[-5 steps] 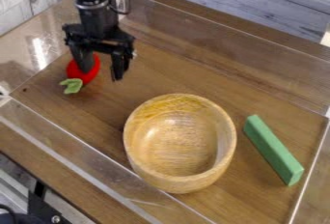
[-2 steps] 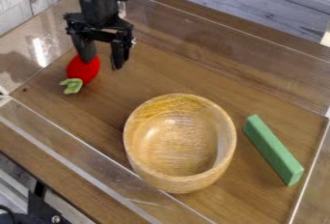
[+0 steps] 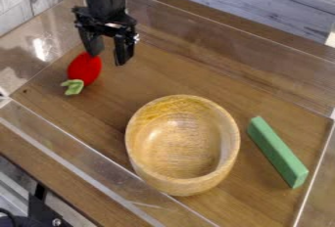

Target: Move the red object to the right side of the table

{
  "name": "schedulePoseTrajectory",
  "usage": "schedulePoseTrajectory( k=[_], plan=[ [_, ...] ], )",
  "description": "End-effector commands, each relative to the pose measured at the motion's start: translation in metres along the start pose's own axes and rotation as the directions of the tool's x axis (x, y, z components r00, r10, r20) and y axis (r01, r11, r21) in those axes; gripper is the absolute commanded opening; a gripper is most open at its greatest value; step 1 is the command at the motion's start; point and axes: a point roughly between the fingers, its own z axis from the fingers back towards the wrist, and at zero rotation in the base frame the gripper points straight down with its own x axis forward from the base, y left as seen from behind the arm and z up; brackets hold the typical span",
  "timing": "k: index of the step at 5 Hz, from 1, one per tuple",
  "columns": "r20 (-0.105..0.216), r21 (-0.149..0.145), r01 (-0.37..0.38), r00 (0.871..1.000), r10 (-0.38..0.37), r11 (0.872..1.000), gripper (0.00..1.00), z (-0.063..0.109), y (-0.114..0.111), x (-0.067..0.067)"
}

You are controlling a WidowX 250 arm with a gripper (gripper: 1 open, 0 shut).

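Note:
I will reach the toy and grab its rounded red body [image 3: 85,67], so its green leafy end stays free.
The red object [image 3: 82,68] is a small strawberry-like toy with a green leafy end. It lies on the brown wood-grain table [image 3: 197,69] at the left side. My black gripper [image 3: 110,50] hangs just above and behind it, pointing down. Its fingers [image 3: 127,51] are spread open with nothing between them. The toy sits free on the wood, below and left of the fingertips.
A large wooden bowl [image 3: 183,143] stands in the middle front of the table. A flat green block [image 3: 277,151] lies to its right. Clear plastic walls [image 3: 78,143] edge the tabletop on all sides.
The gripper has lifted and drawn back from around the red toy, and its wrist has rolled a little. The toy stays where it was, now fully uncovered.

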Motion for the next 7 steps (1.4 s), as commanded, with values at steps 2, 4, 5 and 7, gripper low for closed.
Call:
schedulePoseTrajectory(
  k=[2, 4, 5, 7],
  plan=[
    [0.036, 0.017, 0.036, 0.999, -0.037, 0.999, 1.0, 0.02, -0.008, 0.015],
    [0.023, 0.015, 0.035, 0.999, -0.035, 0.999, 1.0, 0.016, 0.016, 0.01],
    [0.014, 0.011, 0.051, 0.999, -0.051, 0.999, 1.0, 0.008, 0.019, 0.009],
    [0.021, -0.007, 0.06, 0.998, -0.06, 0.998, 1.0, 0.003, 0.036, 0.01]
  ],
)
